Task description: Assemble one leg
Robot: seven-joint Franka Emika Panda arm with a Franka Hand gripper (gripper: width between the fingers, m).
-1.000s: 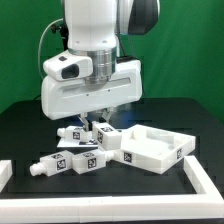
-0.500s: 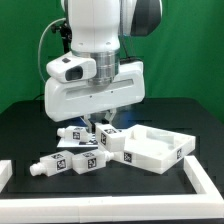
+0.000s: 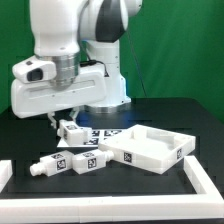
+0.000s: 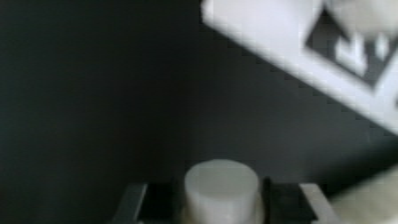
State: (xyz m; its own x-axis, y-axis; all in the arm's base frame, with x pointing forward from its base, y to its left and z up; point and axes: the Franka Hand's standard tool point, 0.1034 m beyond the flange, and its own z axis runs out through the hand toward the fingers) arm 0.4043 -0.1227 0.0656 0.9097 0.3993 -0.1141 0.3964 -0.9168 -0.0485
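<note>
The white leg in the robot's gripper is hanging above the black table in the exterior view, so it's too early to let go. The robot needs to keep holding the leg and lower it about 5 cm first, then open the gripper.
My gripper (image 3: 65, 122) is shut on a white leg (image 3: 72, 130) with a black-and-white tag and holds it just above the black table, at the exterior view's left of the rimmed panel. In the wrist view the leg's rounded white end (image 4: 222, 192) sits between my two fingers (image 4: 135, 205), and the picture is blurred. Two more tagged legs (image 3: 50, 165) (image 3: 86, 161) lie side by side on the table nearer the front.
A large flat white rimmed panel (image 3: 150, 150) lies at the exterior view's right; a blurred white tagged part (image 4: 329, 45) shows in the wrist view. The marker board (image 3: 108, 131) lies behind the held leg. White rails (image 3: 208, 185) edge the table's front.
The arm has swung to the exterior view's left, carrying one leg away from the panel's corner. The two legs at the front have not moved.
</note>
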